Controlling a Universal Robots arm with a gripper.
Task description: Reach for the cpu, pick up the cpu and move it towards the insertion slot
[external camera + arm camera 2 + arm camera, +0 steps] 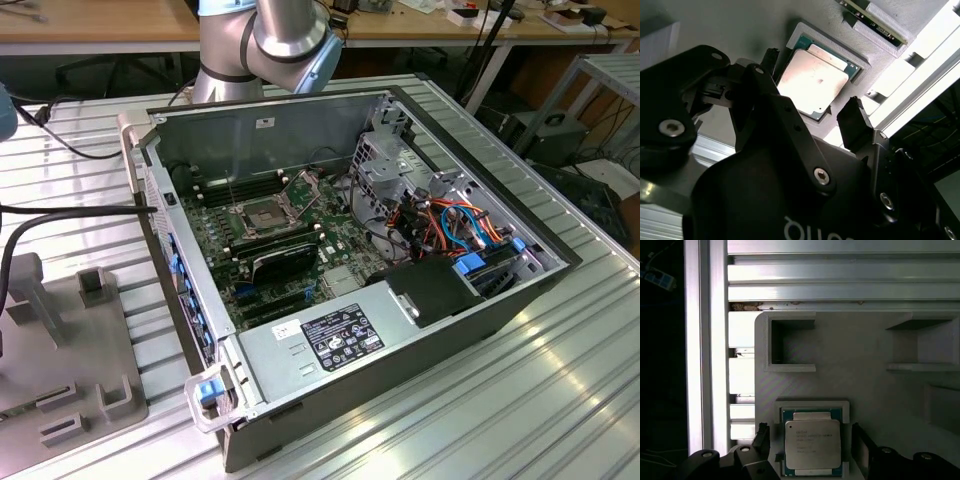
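Observation:
The fingers of my gripper reach down beside the green rim of the CPU (812,444) in its holder's hollow (812,404), so it is time for my gripper to close on the CPU.
The cpu (812,444) is a flat square chip with a pale metal lid and a green rim. It lies in a shallow square recess of a grey holder block (865,350). My gripper (809,435) hangs open just above it, one black fingertip (761,434) on each side of the chip, not touching it. In the second wrist view the cpu (812,82) sits between the two spread fingers (854,120) of the gripper (813,82). The insertion slot (262,215), a square socket with a metal frame and dark centre, lies on the motherboard inside the open computer case (450,300).
The grey holder block (60,340) lies at the exterior view's left, beside the case, on a ribbed aluminium table (560,400). It carries raised pockets (790,345) near the chip. Black cables (60,212) cross the table towards the case. Memory slots, a drive cage and coloured wires fill the case.

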